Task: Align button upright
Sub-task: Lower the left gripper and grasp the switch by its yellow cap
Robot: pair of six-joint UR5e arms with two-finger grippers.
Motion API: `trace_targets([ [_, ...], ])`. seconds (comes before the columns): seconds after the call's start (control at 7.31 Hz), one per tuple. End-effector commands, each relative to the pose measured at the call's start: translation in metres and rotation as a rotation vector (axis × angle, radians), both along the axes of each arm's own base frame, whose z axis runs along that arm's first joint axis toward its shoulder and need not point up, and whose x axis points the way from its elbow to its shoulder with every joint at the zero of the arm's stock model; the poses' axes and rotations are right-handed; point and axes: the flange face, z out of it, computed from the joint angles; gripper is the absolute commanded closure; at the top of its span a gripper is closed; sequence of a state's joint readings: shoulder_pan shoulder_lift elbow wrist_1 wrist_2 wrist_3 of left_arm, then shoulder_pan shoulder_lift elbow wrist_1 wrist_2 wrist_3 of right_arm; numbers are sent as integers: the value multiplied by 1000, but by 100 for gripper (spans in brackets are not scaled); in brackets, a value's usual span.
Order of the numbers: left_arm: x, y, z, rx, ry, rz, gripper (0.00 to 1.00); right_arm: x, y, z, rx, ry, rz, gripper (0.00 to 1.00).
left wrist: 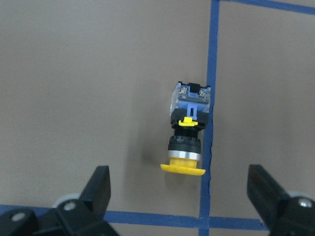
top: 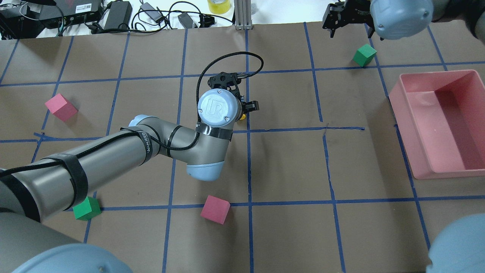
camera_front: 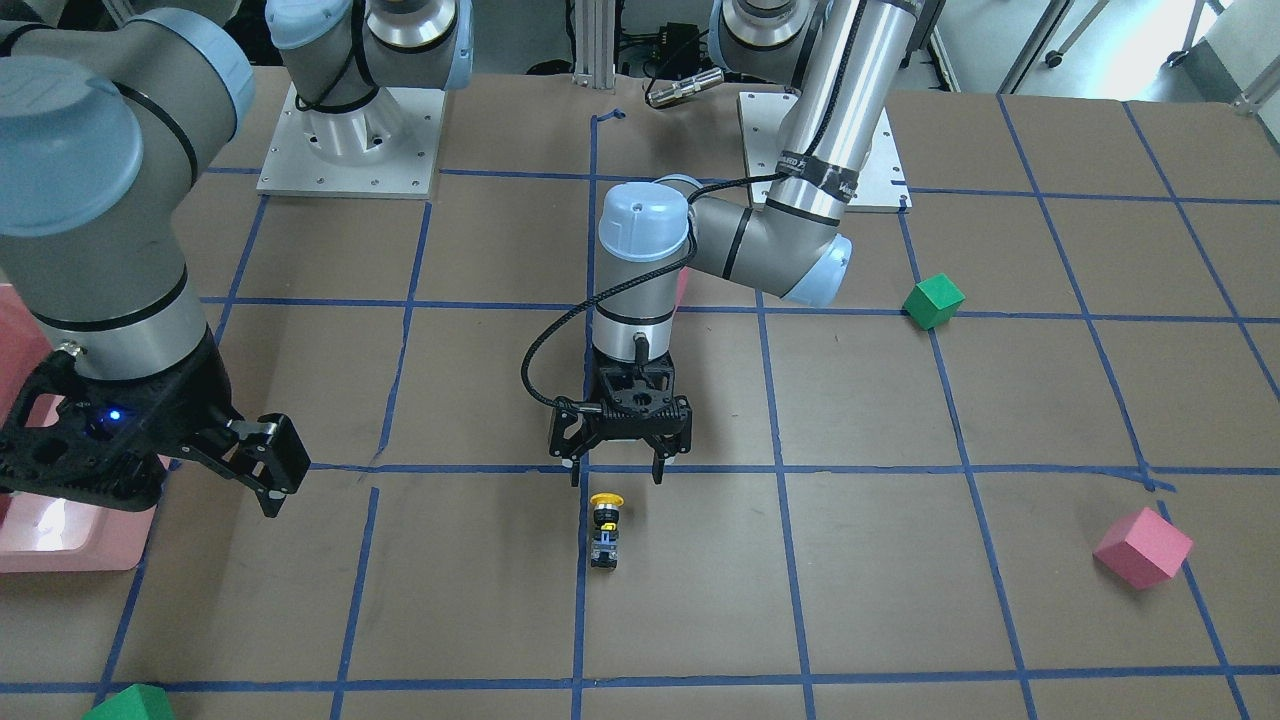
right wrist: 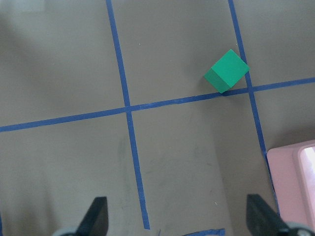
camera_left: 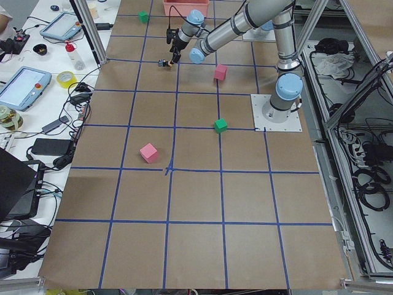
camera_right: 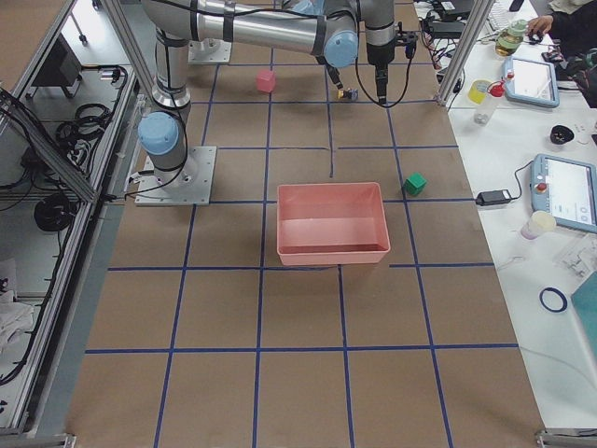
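Observation:
The left gripper should next grab the button by its yellow cap [camera_front: 607,499] [left wrist: 182,168] to stand the button upright.
The button [camera_front: 606,530] lies on its side on the brown table, next to a blue tape line. Its yellow cap [camera_front: 607,499] points toward the robot and its silvery base block away. In the left wrist view the button [left wrist: 188,132] lies just ahead of the fingers [left wrist: 101,184]. My left gripper [camera_front: 617,472] is open and empty. It hangs well above the table, a little behind the cap and apart from it. My right gripper [camera_front: 272,468] is open and empty, far off beside the pink bin. In the overhead view only a sliver of the yellow cap [top: 241,117] shows under the left wrist.
A pink bin [top: 404,140] stands on the robot's right. Green cubes [top: 364,55] [top: 86,208] and pink cubes [top: 61,107] [top: 215,209] lie scattered, all well away from the button. The right wrist view shows one green cube [right wrist: 227,71] on a tape line.

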State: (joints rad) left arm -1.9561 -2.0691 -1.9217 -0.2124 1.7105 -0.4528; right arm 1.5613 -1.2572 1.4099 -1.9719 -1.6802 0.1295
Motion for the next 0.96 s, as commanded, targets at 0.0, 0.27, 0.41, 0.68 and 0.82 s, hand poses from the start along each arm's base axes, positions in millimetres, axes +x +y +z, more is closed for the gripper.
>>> trace_targets([
  [0.0,-12,7,-17,-69,-53,8,2,0,5,0,6,0,2,0],
  [0.27,-13,3,-41,-75,-50,10,9,1,18,25,-25,5,9,0],
  [0.41,-15,1,-51,-82,-47,9,9,1,15,22,-30,3,20,0],
  [0.68,-15,1,-63,-75,-51,7,9,4,29,43,-41,17,77,0],
  [0.82,-15,1,-61,-78,-50,7,9,9,31,44,-39,19,110,0],
])
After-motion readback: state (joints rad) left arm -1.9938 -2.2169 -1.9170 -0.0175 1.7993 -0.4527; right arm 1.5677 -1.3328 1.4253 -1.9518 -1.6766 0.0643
